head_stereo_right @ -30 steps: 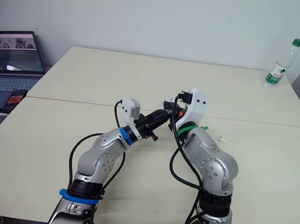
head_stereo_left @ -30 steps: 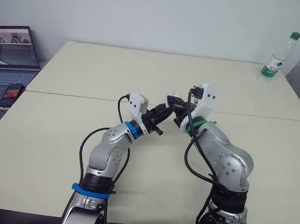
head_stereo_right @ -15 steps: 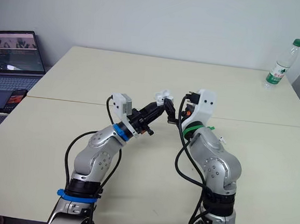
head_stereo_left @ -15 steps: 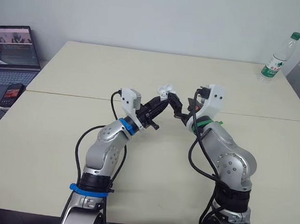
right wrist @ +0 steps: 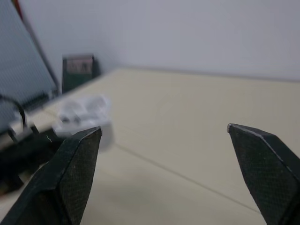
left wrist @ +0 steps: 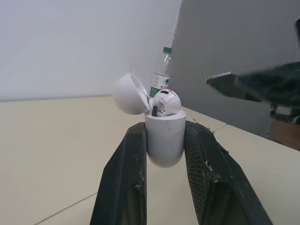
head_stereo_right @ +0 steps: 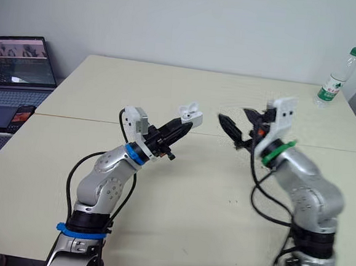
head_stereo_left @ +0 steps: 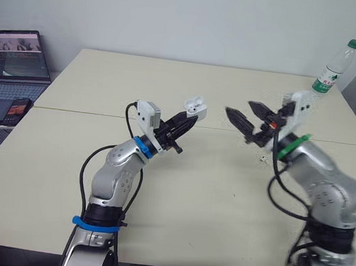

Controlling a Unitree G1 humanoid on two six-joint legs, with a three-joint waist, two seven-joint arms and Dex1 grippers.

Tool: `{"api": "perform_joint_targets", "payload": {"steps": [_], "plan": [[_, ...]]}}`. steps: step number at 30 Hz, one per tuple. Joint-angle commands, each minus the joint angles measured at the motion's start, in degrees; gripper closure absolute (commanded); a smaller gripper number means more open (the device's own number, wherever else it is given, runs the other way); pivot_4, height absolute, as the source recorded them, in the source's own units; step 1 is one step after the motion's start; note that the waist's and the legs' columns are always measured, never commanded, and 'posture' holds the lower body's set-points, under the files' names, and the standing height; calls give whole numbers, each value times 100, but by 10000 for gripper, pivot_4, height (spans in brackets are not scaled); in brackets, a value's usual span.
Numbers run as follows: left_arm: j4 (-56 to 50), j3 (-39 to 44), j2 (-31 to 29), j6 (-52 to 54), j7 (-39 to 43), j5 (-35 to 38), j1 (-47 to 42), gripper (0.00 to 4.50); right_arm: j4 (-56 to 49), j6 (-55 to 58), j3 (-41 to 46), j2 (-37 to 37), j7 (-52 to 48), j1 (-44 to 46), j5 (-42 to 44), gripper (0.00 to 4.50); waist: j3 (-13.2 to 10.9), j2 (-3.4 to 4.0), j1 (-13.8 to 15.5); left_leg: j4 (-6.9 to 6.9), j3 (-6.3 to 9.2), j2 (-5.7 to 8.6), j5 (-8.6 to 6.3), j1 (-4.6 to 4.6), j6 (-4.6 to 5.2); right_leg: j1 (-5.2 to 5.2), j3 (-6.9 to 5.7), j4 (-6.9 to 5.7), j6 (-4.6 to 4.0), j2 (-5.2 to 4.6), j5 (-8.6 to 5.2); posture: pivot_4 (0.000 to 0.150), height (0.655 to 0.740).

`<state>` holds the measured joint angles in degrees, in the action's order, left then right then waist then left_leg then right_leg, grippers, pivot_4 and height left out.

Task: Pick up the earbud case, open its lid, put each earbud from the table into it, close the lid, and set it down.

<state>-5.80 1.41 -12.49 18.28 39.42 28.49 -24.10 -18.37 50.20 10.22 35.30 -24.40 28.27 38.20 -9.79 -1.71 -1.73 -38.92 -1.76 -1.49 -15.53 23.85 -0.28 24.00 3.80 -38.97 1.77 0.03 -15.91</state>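
I need to grab the second earbud by its rounded head point(head_stereo_left: 262, 158) with my right gripper next, so that it can go stem-first into the open case point(head_stereo_left: 194, 106).
My left gripper point(head_stereo_left: 190, 117) is shut on the white earbud case point(head_stereo_left: 194, 106) and holds it above the middle of the table. The lid point(left wrist: 129, 93) is tipped open, and one white earbud point(left wrist: 165, 102) sits in the case point(left wrist: 164, 136) with its head sticking out. To the right of the case, a clear gap away, my right gripper point(head_stereo_left: 240, 108) stands wide open with nothing between its fingers. It points back toward the case point(right wrist: 82, 117). A small white earbud point(head_stereo_left: 262, 158) lies on the table under my right forearm.
A green-capped water bottle point(head_stereo_left: 332, 67) stands at the table's far right corner. An open laptop point(head_stereo_left: 14, 64) and a phone point(head_stereo_left: 14, 111) sit on a lower surface at the left. A seam point(head_stereo_left: 93, 114) runs across the table point(head_stereo_left: 180, 188).
My right gripper has opened and pulled away to the right from the case. The left arm has lifted the case a little up and left; an earbud now sits in it.
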Motion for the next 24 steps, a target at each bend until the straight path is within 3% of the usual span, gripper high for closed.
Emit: {"api": "perform_joint_targets", "payload": {"steps": [1,4,9,17,24], "plan": [[-362,-13,-84,47,117,165,30,37339,483,180,-145,655,-659,48,-210,305,0,-1,0,0,0,-2,0,-1,0,1,3,-1,0,2,0,1500,7389],[-497,1,-204,116,179,226,181,37339,1283,753,-972,1664,-1226,322,-735,305,0,1,-21,2,-4,-10,0,-4,0,3,13,-5,0,15,0,1500,7389],[-584,-11,-384,155,300,211,324,37339,2495,1118,-2191,2010,-1923,1246,-1443,305,0,1,-43,-1,-16,-14,1,-12,2,4,23,-7,-1,17,1,1500,7389],[-679,-64,-645,153,496,169,495,37339,4049,1058,-4129,1429,-3062,2825,-2803,305,0,2,-9,-2,-10,-13,2,-5,4,8,16,-4,-3,12,2,1500,7389],[-840,-104,-573,219,371,161,587,37339,5496,1479,-4494,611,-3454,3709,-3304,305,0,1,5,-2,-11,-4,2,-1,3,8,10,-4,-4,-9,4,1500,7389]]}}
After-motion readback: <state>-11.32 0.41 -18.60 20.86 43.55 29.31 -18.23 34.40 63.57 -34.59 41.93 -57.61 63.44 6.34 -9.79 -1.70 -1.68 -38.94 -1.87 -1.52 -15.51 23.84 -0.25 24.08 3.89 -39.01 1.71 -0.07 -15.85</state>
